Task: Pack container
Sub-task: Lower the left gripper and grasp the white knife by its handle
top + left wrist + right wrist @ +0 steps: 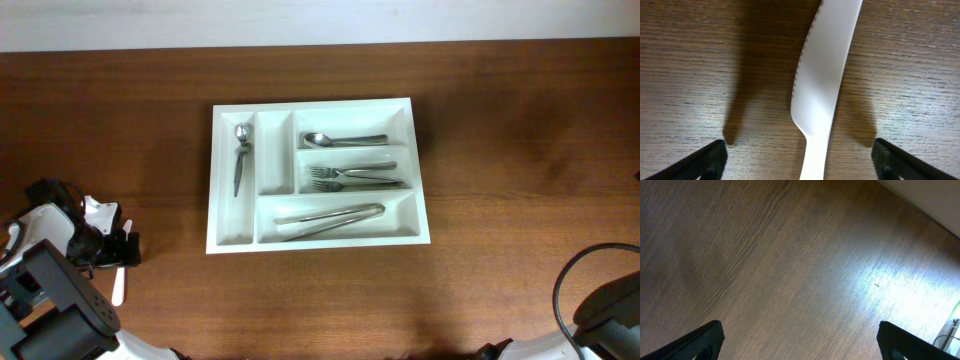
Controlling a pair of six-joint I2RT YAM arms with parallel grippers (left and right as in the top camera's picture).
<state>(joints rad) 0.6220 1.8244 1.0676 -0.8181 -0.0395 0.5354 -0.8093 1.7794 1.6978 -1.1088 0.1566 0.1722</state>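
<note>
The knife's handle near the blade [813, 158] lies between both fingers of my left gripper, so it is time to close, and closing now would catch the handle.
The container [316, 106], a white cutlery tray, lies in the middle of the wooden table. It holds a spoon [241, 155] in a narrow left slot, another spoon [345, 140], forks [355, 178] and tongs [330, 218] in the long slots. A white plastic knife [822, 75] lies flat on the table at the front left, and its end [118, 288] shows below my left gripper [118, 246]. In the left wrist view that gripper [799, 147] is open, one finger on each side of the knife's handle and not touching it. My right gripper [800, 330] is open over bare wood.
The second narrow slot [274, 150] of the tray holds nothing. The right arm's base and a black cable [565, 290] sit at the front right corner. The table's far edge meets a pale wall [320, 20].
</note>
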